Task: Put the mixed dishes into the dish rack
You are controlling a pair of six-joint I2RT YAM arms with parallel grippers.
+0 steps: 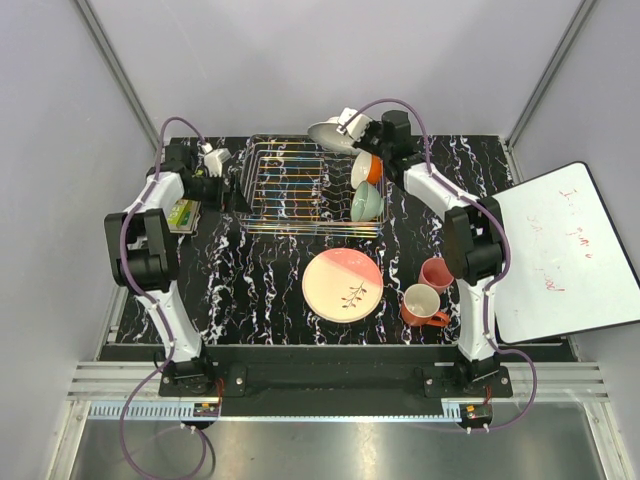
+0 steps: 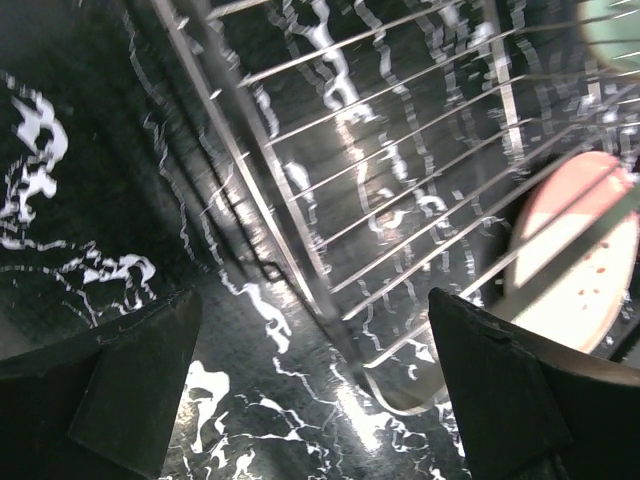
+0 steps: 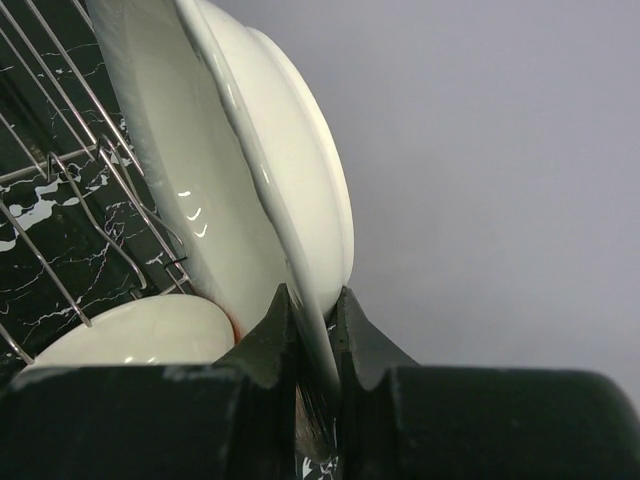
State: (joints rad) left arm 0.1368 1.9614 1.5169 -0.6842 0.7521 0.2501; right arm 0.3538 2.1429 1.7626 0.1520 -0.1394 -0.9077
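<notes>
I should keep holding the white round plate with my right gripper and move it about 9 cm back toward my base and about 4 cm down, so that the rack comes along with it, before letting go, because the rack is right up against the wall behind it.
The silver wire dish rack stands at the table's back middle. An orange bowl and a pale green bowl stand on edge in its right side. My right gripper is shut on the rim of the white round plate, holding it tilted above the rack's back right corner; the wrist view shows the plate pinched between the fingers. The peach-pink plate, pink cup and orange mug sit on the table. My left gripper is open at the rack's left edge.
A green book lies by the left arm. A whiteboard leans off the table's right edge. Grey walls enclose the back and sides.
</notes>
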